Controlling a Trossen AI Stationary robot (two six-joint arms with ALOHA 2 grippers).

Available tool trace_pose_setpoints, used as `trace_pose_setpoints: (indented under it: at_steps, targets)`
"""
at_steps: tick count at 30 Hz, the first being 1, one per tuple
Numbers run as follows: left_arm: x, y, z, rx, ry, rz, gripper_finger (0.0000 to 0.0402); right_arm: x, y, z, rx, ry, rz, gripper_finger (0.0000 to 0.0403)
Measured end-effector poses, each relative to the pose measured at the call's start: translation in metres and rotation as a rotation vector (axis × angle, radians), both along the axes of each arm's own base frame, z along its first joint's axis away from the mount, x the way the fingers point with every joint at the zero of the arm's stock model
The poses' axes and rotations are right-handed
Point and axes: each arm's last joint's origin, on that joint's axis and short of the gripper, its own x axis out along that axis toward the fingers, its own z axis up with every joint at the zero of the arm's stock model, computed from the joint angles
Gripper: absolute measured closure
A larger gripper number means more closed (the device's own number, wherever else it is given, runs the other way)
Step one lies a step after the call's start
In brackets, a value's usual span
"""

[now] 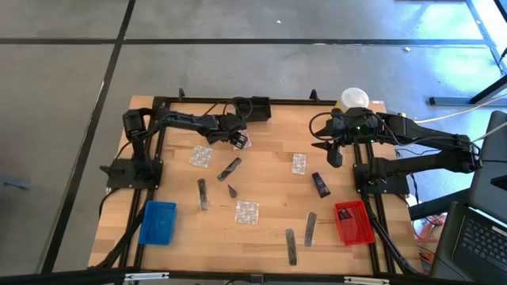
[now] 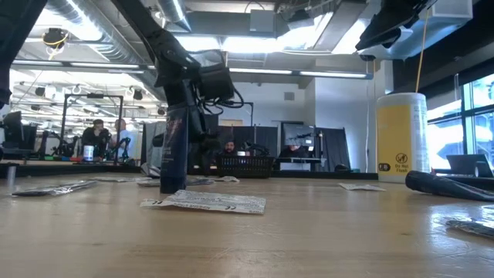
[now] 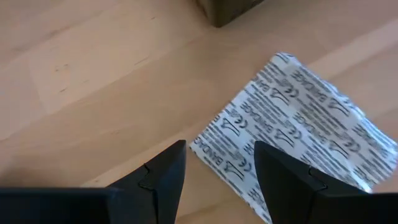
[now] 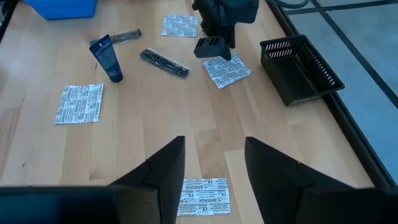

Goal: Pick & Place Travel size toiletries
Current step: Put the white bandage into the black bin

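Observation:
My gripper's fingers reach down to the table around the sachet's corner [image 3: 210,143], one over the sachet's printed side [image 3: 301,118], so it is time for my left gripper to close on the sachet.
Square foil sachets lie flat on the wooden table [image 1: 269,198]: one under my left gripper [image 1: 242,142], others farther left [image 1: 200,156], at the middle right [image 1: 299,164] and toward the near edge [image 1: 247,212]. Grey sticks [image 1: 230,168] [image 1: 203,194] [image 1: 310,228] [image 1: 291,245] lie flat. One dark tube [image 1: 320,184] lies flat; another [image 2: 173,147] stands upright. My left gripper [image 3: 217,168] is open, its fingers on either side of the sachet's corner [image 3: 224,149]. My right gripper [image 4: 214,168] is open and empty above a sachet [image 4: 202,198].
A blue tray [image 1: 158,222] stands at the near left and a red tray [image 1: 353,222] at the near right. A black basket [image 1: 252,108] stands at the far edge, close to my left gripper. A tall yellow container with a white cap [image 2: 401,139] stands at the far right.

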Motion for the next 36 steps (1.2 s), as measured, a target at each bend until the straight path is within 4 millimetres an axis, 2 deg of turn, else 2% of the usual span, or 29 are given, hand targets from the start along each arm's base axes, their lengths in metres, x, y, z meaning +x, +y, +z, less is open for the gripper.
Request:
trace_pose_setpoints:
  at_steps: [14, 19, 29, 36]
  targets:
    - [0.0024, 0.0001, -0.0035, -0.034, -0.028, -0.001, 0.0228, 0.0, 0.0, 0.0, 0.0, 0.0, 0.0, 0.0249]
    - [0.0031, -0.001, -0.0036, -0.034, -0.027, -0.013, 0.0271, 0.0, 0.0, 0.0, 0.0, 0.0, 0.0, 0.0258]
    - [0.0034, -0.0013, -0.0036, -0.033, -0.019, -0.04, 0.0391, 0.0, 0.0, 0.0, 0.0, 0.0, 0.0, 0.0275]
    - [0.0041, -0.0013, -0.0033, -0.032, -0.021, -0.062, 0.0398, 0.0, 0.0, 0.0, 0.0, 0.0, 0.0, 0.0286]
